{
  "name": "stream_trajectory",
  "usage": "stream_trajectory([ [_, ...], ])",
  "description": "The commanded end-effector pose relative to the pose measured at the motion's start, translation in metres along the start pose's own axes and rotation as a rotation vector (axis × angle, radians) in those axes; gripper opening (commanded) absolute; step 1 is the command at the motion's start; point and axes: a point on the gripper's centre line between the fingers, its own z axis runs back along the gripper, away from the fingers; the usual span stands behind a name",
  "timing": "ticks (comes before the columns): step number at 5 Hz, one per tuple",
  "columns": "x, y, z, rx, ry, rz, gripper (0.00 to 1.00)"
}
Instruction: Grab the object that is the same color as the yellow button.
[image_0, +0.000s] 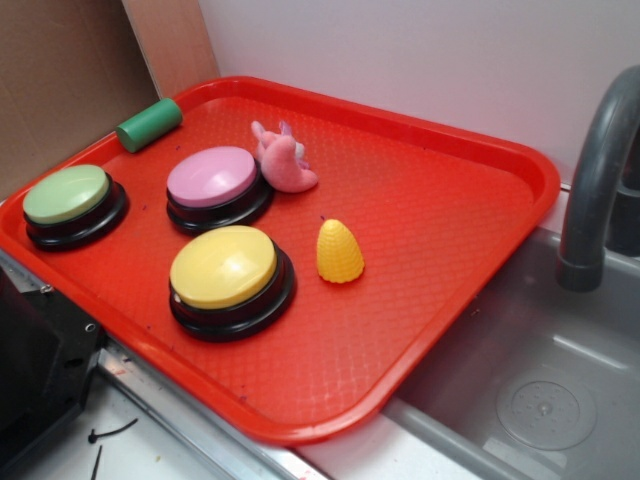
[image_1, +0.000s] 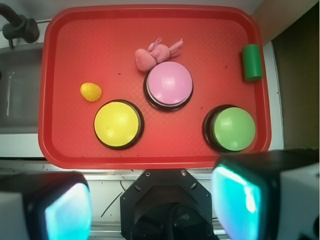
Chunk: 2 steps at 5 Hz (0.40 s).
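The gripper grabs the small yellow corn cob (image_0: 340, 252) by its bumpy sides next, to pick out the object matching the yellow button (image_0: 226, 270).
A small yellow toy corn cob (image_0: 340, 252) (image_1: 91, 92), the object, lies on the red tray (image_0: 440, 250) (image_1: 65, 60) just beside the yellow button (image_0: 226, 270) (image_1: 118, 124), a yellow dome on a black base. My gripper (image_1: 152, 205) hangs high above the tray's near edge, well apart from both. It is open, its two fingers (image_1: 60, 210) wide apart at the bottom of the wrist view with nothing between them. The exterior view does not show the gripper.
A pink-topped button (image_0: 213, 182) (image_1: 169, 84), a green-topped button (image_0: 70, 200) (image_1: 233, 128), a pink plush toy (image_0: 283, 160) (image_1: 156, 54) and a green cylinder (image_0: 149, 124) (image_1: 252, 62) share the tray. A grey sink (image_0: 540, 380) with a faucet (image_0: 598, 180) lies beside it.
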Motion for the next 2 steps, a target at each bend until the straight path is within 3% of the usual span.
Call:
stream_trajectory([
  [1,0.0,0.0,0.0,0.0,0.0,0.0,1.0],
  [2,0.01,-0.016,-0.012,-0.012,-0.036,0.04,1.0],
])
